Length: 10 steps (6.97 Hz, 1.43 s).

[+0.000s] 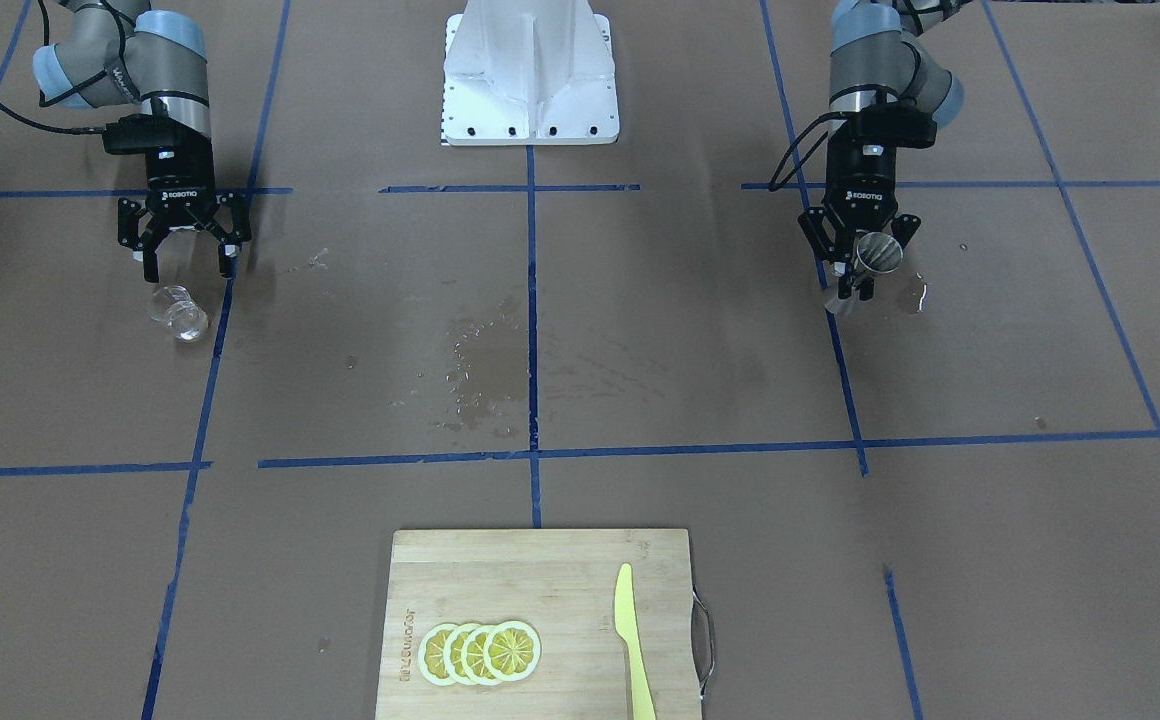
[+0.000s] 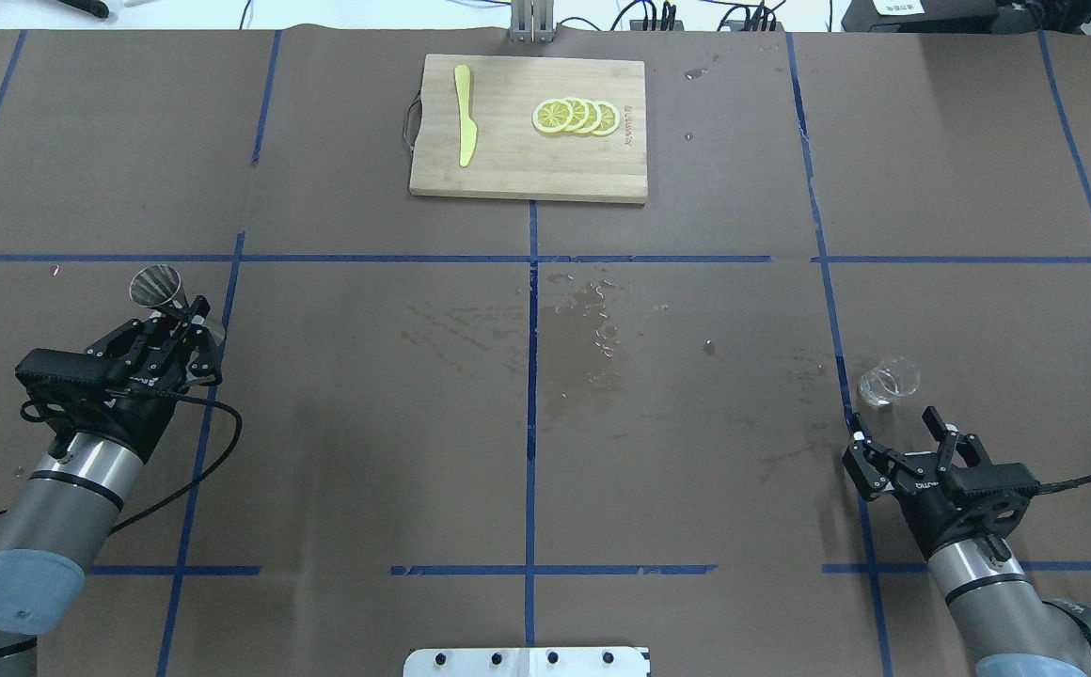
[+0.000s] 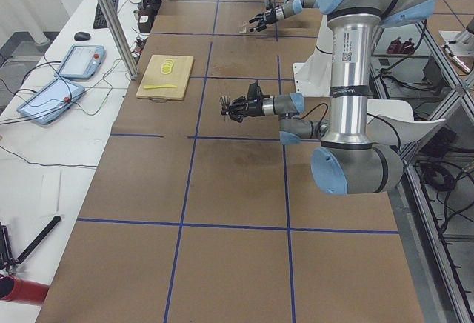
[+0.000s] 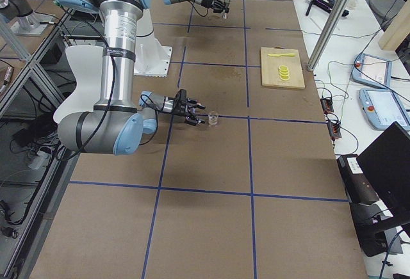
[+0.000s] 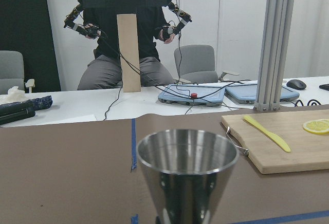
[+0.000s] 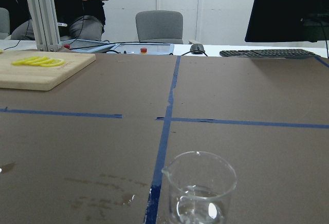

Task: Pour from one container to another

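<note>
I should next grip the clear glass cup around its body [image 6: 199,203] with my right gripper to pour. That keeps the clear glass cup's spouted rim free.
The small clear glass cup [image 2: 887,381] [image 1: 178,312] stands upright on the brown table, with a little liquid at its bottom in the right wrist view [image 6: 199,188]. My right gripper [image 2: 893,428] [image 1: 188,262] is open just behind the cup and apart from it. At the other end of the table the steel jigger [image 2: 155,287] [image 1: 878,253] is upright, and my left gripper [image 2: 190,315] [image 1: 865,280] is shut on its lower part. The jigger's open upper cone [image 5: 187,167] takes up the lower middle of the left wrist view.
A wooden cutting board [image 2: 527,169] at the far middle carries lemon slices [image 2: 576,116] and a yellow knife [image 2: 465,118]. Wet patches [image 2: 592,329] mark the table's centre. The robot's white base [image 1: 530,75] is between the arms. An operator sits beyond the table.
</note>
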Tool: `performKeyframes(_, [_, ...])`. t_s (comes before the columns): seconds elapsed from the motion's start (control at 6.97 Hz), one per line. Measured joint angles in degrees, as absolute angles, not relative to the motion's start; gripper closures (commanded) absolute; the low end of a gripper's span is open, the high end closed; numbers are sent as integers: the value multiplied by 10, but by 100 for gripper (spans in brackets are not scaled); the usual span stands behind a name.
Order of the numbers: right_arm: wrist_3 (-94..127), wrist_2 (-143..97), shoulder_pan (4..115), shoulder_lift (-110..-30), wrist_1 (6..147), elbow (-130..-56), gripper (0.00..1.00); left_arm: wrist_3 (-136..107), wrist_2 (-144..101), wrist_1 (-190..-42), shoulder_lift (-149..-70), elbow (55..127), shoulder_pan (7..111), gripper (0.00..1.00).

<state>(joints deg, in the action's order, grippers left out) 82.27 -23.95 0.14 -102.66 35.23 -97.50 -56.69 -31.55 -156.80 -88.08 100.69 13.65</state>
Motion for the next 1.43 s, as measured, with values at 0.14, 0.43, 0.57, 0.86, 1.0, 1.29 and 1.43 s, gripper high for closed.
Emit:
performKeyframes(0.14, [820,-254,12,-1025,352,-969,6,-567,-316,-1568,-881,1007,136,100])
performKeyframes(0.43, [806,-277,41,-1013,352,-952,6,-567,-316,-1568,-880,1006,136,100])
performKeyframes(0.57, [796,-287,58,-988,351,-934,6,-567,-316,-1568,-879,1006,136,100])
performKeyframes(0.86, [778,-302,79,-957,349,-915,23,-566,-316,-1568,-877,1006,137,100])
performKeyframes(1.0, [777,-305,83,-956,349,-913,44,-565,-316,-1568,-877,1006,137,100])
performKeyframes(1.29, [772,-307,85,-958,348,-909,75,-564,-316,-1568,-876,1007,138,100])
performKeyframes(1.43, [761,-307,86,-959,348,-911,89,-563,-316,-1568,-877,1007,138,100])
